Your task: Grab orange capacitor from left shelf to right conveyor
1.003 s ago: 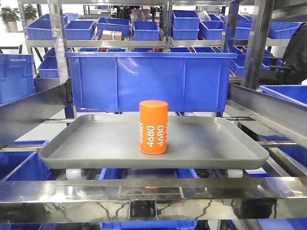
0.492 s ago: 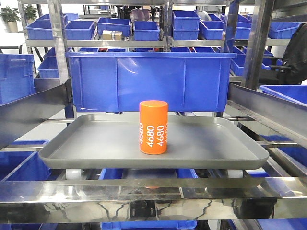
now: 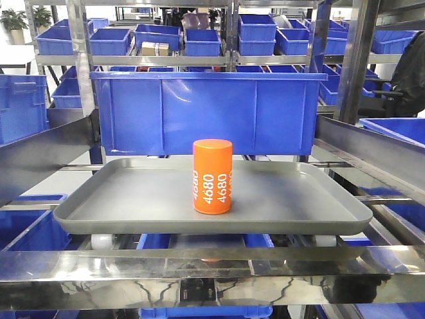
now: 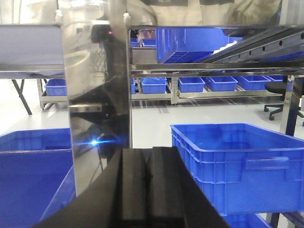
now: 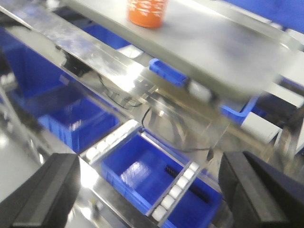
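I should next pick up the orange capacitor by its cylindrical body (image 3: pixel 212 176) with my right gripper, which can then carry it over to the right conveyor.
The orange capacitor (image 3: pixel 212 176) stands upright near the middle of the grey tray's front edge on the left shelf (image 3: pixel 199 266), with white "4680" on its side. In the right wrist view the capacitor (image 5: pixel 146 12) shows at the top edge on the tray (image 5: pixel 223 57). My right gripper (image 5: pixel 149 190) is open, below and in front of the shelf's front rail, its fingers (image 5: pixel 45 194) wide apart with nothing between them. My left gripper (image 4: pixel 148 156) is shut and empty, pointing at a steel post (image 4: pixel 97 95). The right conveyor is out of view.
A large blue bin (image 3: pixel 206 109) stands behind the tray. Sloping steel rails (image 3: pixel 40 153) flank it on both sides. Blue bins (image 5: pixel 161 180) and white roller rails (image 5: pixel 178 187) lie below the shelf. Another blue bin (image 4: pixel 237 161) sits right of the left gripper.
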